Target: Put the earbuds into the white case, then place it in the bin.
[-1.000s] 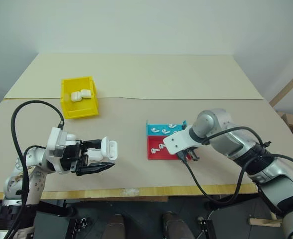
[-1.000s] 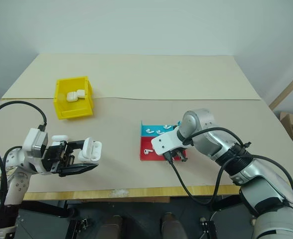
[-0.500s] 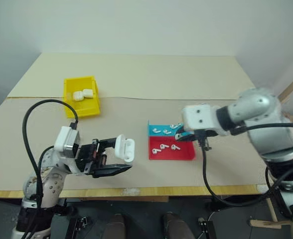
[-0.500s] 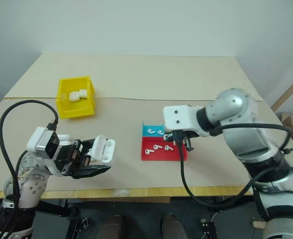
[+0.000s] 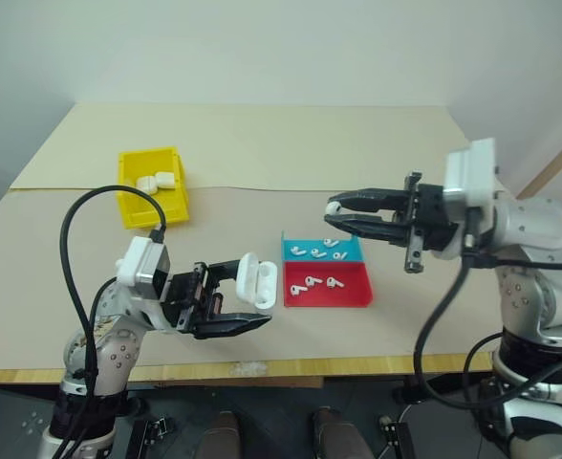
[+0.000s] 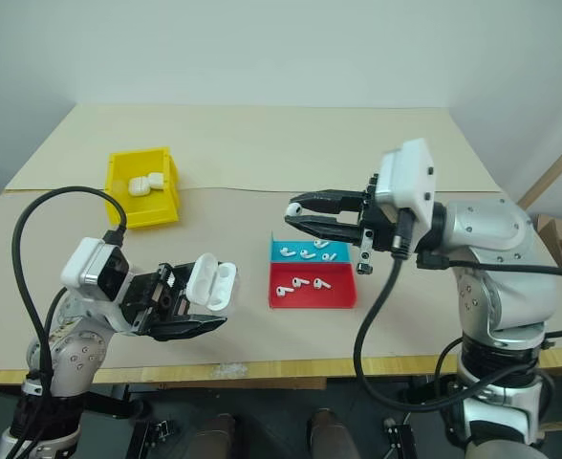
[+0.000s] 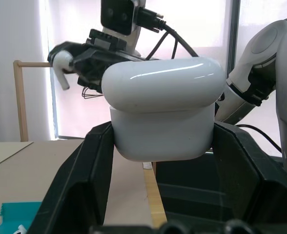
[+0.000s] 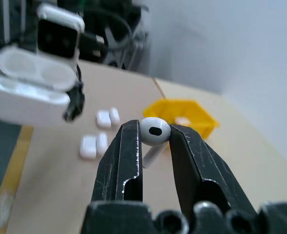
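My right gripper should move the earbud toward the open white case before it lets go, because the earbud is hanging well short of the case.
My left gripper [image 5: 250,301] is shut on the white case [image 5: 254,284], held above the table's front left with its lid hinged open. From the left wrist the case [image 7: 160,114] sits between both black fingers. Raised over the table's middle, my right gripper [image 5: 332,213] points left toward the case and is shut on one earbud [image 8: 154,131], pinched at its head. More earbuds lie in the blue tray [image 5: 350,256] and the red tray [image 5: 353,296]. The yellow bin [image 5: 157,213] stands at the back left with two closed white cases [image 5: 156,181] inside.
The two shallow trays sit one behind the other right of centre, below my right gripper. Two spare white cases [image 8: 89,146] lie on the table between the bin and my left arm. A cable loops above my left wrist.
My right gripper rose from the red tray with an earbud and swung level to point left. My left gripper carried the open case to the right, toward the trays.
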